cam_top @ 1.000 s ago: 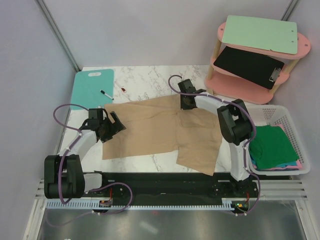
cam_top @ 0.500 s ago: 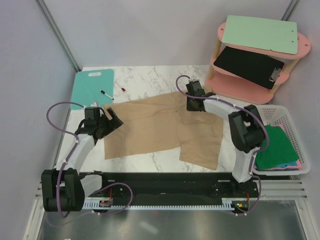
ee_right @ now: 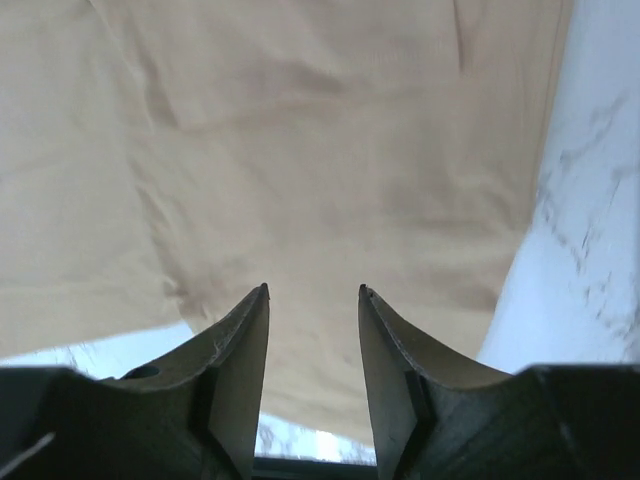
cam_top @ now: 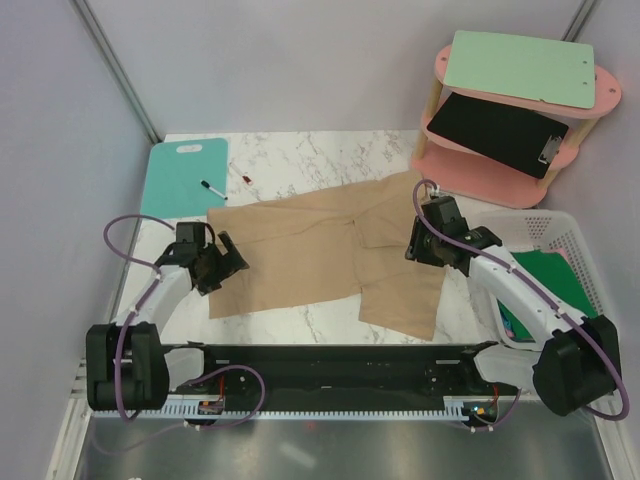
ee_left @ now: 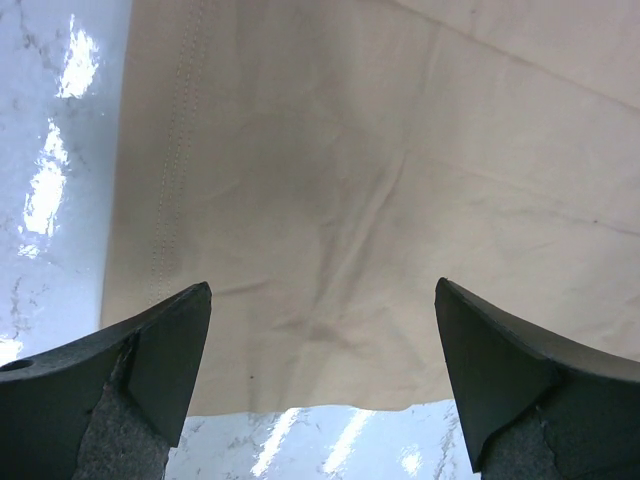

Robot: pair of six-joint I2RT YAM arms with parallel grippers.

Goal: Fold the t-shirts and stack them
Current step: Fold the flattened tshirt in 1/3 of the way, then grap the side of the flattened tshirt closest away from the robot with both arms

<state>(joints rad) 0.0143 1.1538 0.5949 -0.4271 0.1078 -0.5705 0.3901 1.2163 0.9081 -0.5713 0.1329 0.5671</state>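
Note:
My right gripper grabs the tan t-shirt (cam_top: pixel 310 250) by the near edge of its jutting sleeve next, to fold the sleeve inward over the t-shirt's body.
A light tan t-shirt (cam_top: pixel 310 250) lies spread flat on the marble table (cam_top: pixel 300 155). My left gripper (cam_top: pixel 225 263) hovers open over the shirt's left hem. In the left wrist view the tan cloth (ee_left: pixel 350 190) and its near edge lie below the wide-apart left gripper (ee_left: pixel 322 285). My right gripper (cam_top: pixel 418 245) is over the shirt's right side. In the right wrist view the right gripper (ee_right: pixel 313 288) has its jaws apart above the cloth (ee_right: pixel 300 150), with nothing between them. A green t-shirt (cam_top: pixel 560 275) lies in the basket, partly hidden by my right arm.
A white basket (cam_top: pixel 575 225) stands at the right table edge. Behind it a pink shelf (cam_top: pixel 480 170) holds a mint-green clipboard (cam_top: pixel 515 65) and a black clipboard (cam_top: pixel 500 130). A teal board (cam_top: pixel 180 180), a marker (cam_top: pixel 212 188) and a small dark red item (cam_top: pixel 245 179) lie at the back left.
My right gripper has opened and let go of the shirt, after drawing its upper part to the right, and has swung right and nearer. The left gripper shifted slightly and stayed open.

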